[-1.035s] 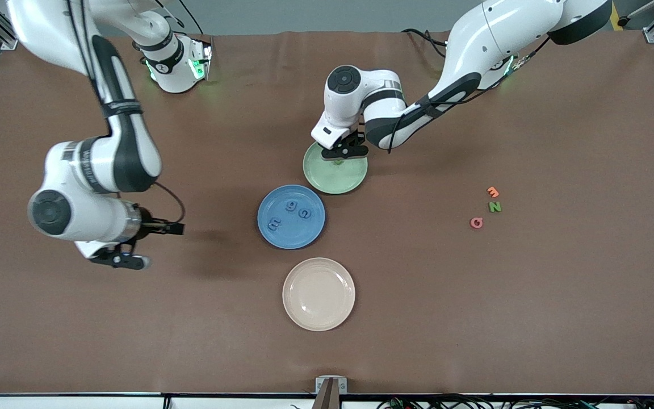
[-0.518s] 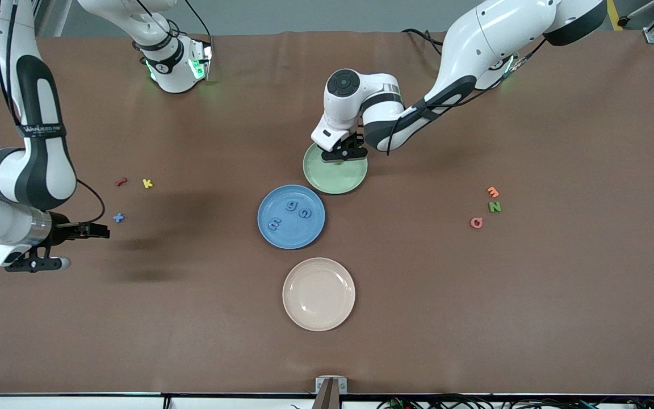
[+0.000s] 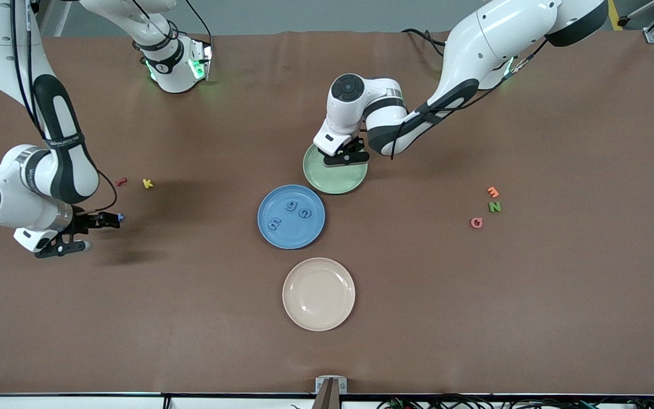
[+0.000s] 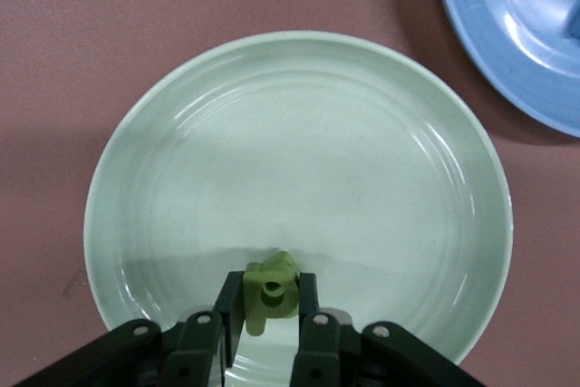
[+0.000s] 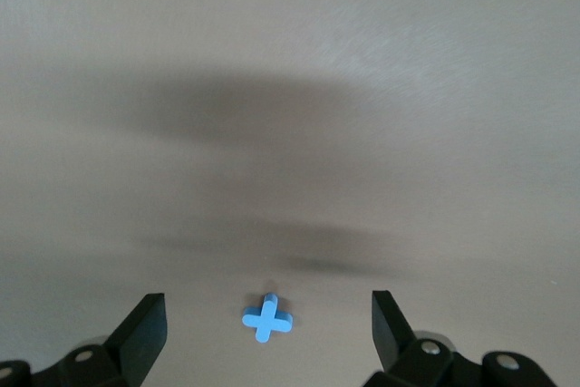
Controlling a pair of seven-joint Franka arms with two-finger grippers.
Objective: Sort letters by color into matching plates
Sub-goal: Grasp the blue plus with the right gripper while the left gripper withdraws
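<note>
My left gripper opens next, since in the left wrist view the green letter (image 4: pixel 270 289) sits low inside the light green plate's rim (image 4: pixel 299 160) and would rest there.
My left gripper (image 3: pixel 343 157) is shut on a green letter (image 4: pixel 272 293) and holds it low over the middle of the light green plate (image 3: pixel 338 177), nothing else lies in this plate (image 4: pixel 299 151). The blue plate (image 3: pixel 296 236) holds three blue letters (image 3: pixel 292 205). My right gripper (image 3: pixel 68 248) is open above a blue cross-shaped letter (image 5: pixel 267 318) that lies on the table (image 3: pixel 121 216) between its fingers. A green N (image 3: pixel 494 207) lies toward the left arm's end of the table.
A cream plate (image 3: pixel 318 293) sits nearer the front camera than the blue plate. An orange letter (image 3: pixel 492 191) and a pink Q (image 3: pixel 476 222) lie beside the green N. A red letter (image 3: pixel 121 182) and a yellow K (image 3: pixel 147 183) lie near the blue cross.
My right arm swung toward its end of the table, uncovering the red, yellow and blue letters, then came over the blue cross. My left gripper stayed over the green plate with its letter.
</note>
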